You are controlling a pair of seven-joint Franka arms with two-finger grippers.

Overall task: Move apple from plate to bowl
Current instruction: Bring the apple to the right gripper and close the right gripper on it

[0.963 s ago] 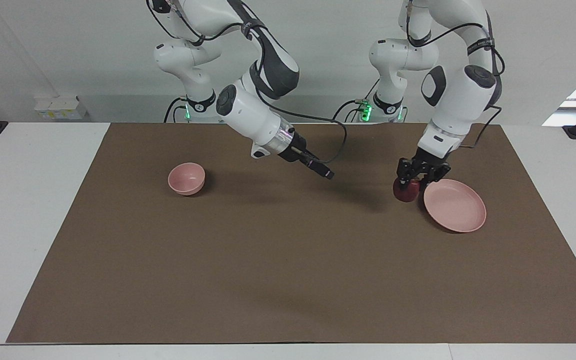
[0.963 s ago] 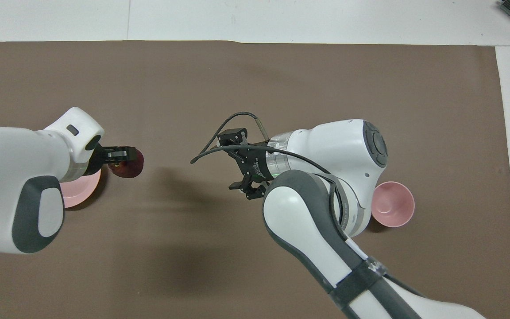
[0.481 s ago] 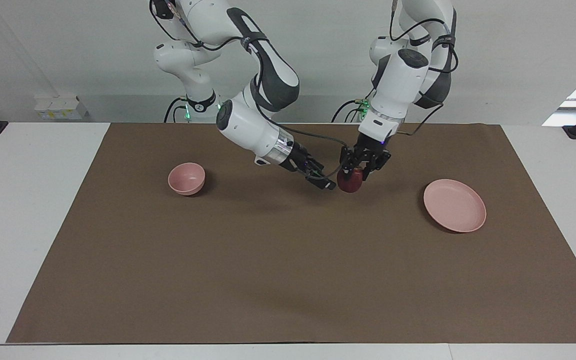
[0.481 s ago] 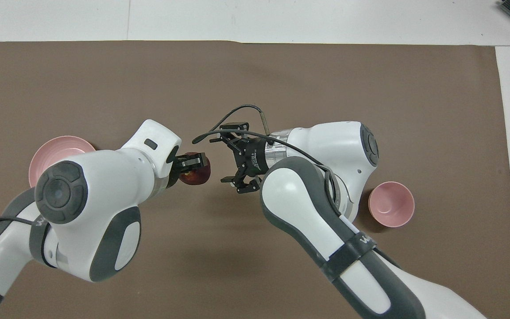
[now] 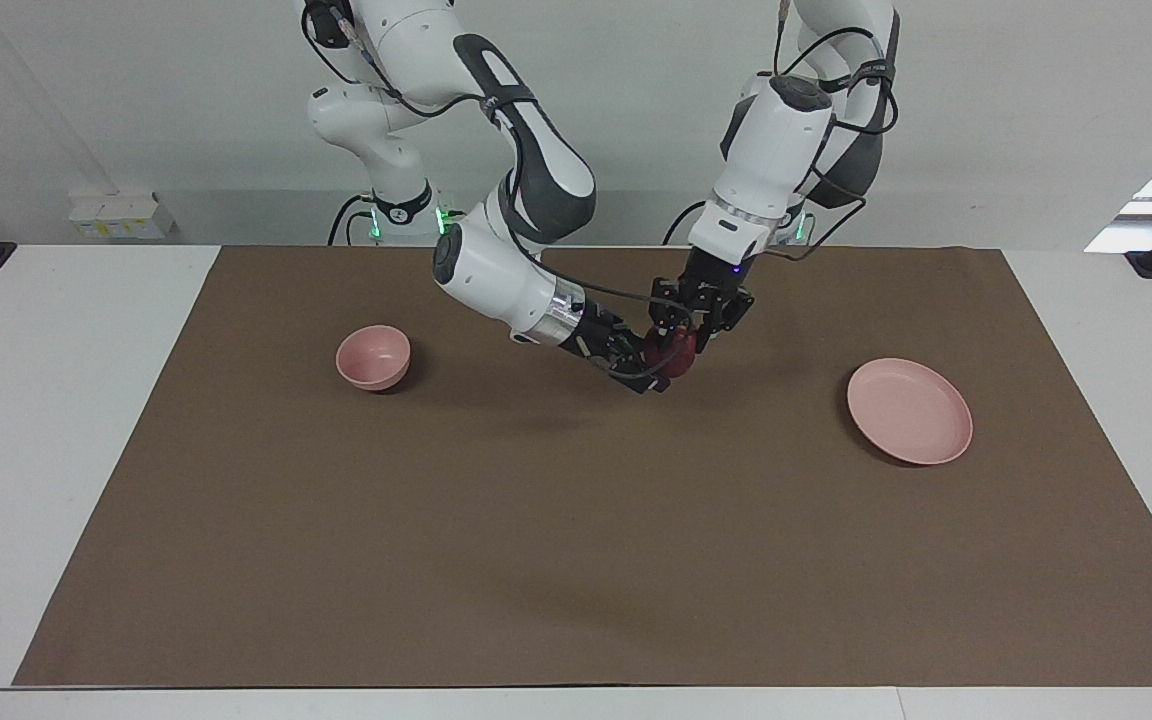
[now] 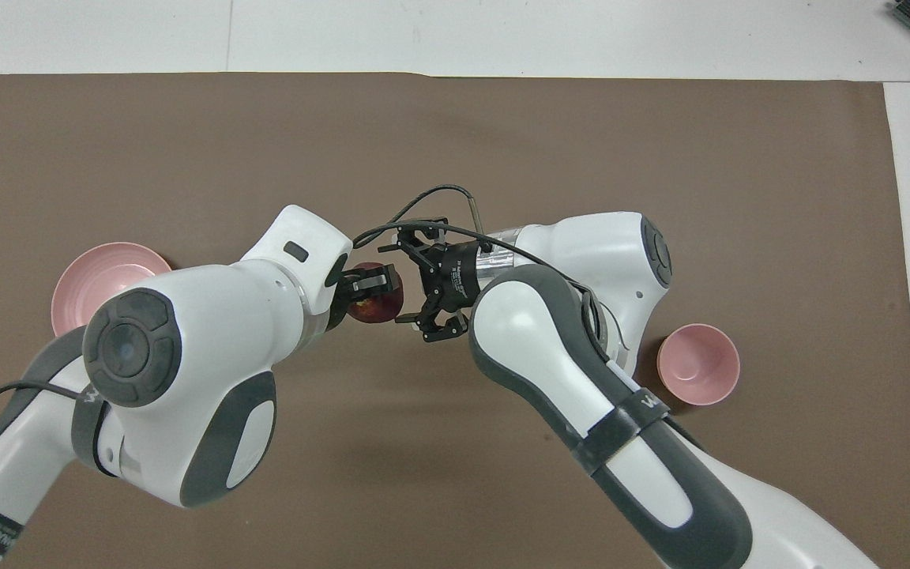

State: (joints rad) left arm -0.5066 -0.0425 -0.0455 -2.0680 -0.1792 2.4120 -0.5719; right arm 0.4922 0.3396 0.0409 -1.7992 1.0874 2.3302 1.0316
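Note:
My left gripper's fingers already cover part of the dark red apple. My right gripper should grab the apple by its bare side (image 6: 394, 302) next.
The dark red apple (image 5: 675, 361) hangs in the air over the middle of the brown mat, held from above by my left gripper (image 5: 680, 343), which is shut on it. In the overhead view the apple (image 6: 380, 308) shows just under the left gripper (image 6: 372, 286). My right gripper (image 5: 644, 368) is open and meets the apple from the side, with its fingers spread on either side of it (image 6: 405, 283). The pale pink plate (image 5: 909, 410) lies bare toward the left arm's end (image 6: 99, 273). The small pink bowl (image 5: 373, 356) stands toward the right arm's end (image 6: 697, 363).
A brown mat (image 5: 576, 560) covers most of the white table. A small white box (image 5: 121, 215) sits at the wall by the right arm's end. Cables loop off both wrists near the apple.
My left gripper carried the apple from beside the plate to over the mat's middle. My right gripper stayed nearly in place, open, as the apple was brought to its fingers.

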